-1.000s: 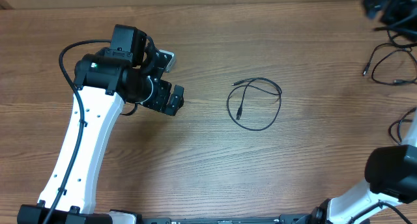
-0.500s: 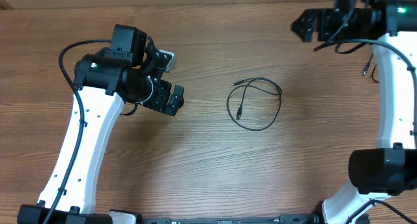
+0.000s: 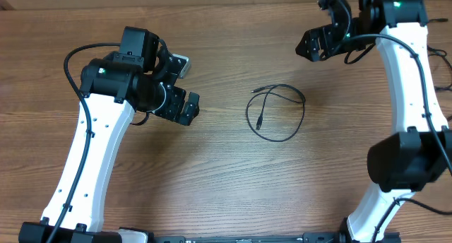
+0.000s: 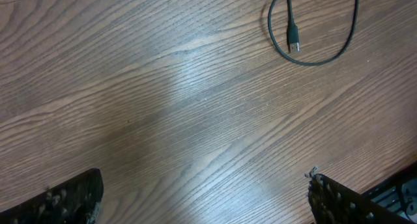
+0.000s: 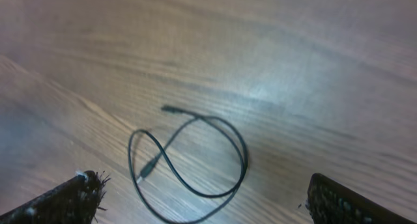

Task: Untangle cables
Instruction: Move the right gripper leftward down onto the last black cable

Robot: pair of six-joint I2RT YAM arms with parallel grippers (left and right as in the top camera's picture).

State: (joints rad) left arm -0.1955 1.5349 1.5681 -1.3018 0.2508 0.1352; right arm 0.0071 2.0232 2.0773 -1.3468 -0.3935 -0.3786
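The black cable should be gripped next by my right gripper where its parts meet (image 3: 304,101) (image 5: 245,164) along the loop. Both plug ends then stay free while the cable is carried to the other cables on the right.
One thin black cable (image 3: 302,110) lies in a loose loop at the middle of the wooden table, both small plug ends free. The left wrist view has it at top right (image 4: 291,28), and the right wrist view shows it (image 5: 244,159) just ahead of the fingers. My left gripper (image 3: 185,87) hovers open to the left of the loop, nothing between its fingers. My right gripper (image 3: 319,25) hangs open above the table, behind and to the right of the loop, also holding nothing. The left wrist view shows bare wood between the fingertips.
Bits of further thin black cords (image 3: 443,54) show at the far right edge, mostly hidden behind the right arm. The table's back edge (image 3: 226,4) runs along the top of the overhead view.
The right arm has come in and down at the back right, its gripper moving leftwards towards the loop. The left arm and the cable have not moved.
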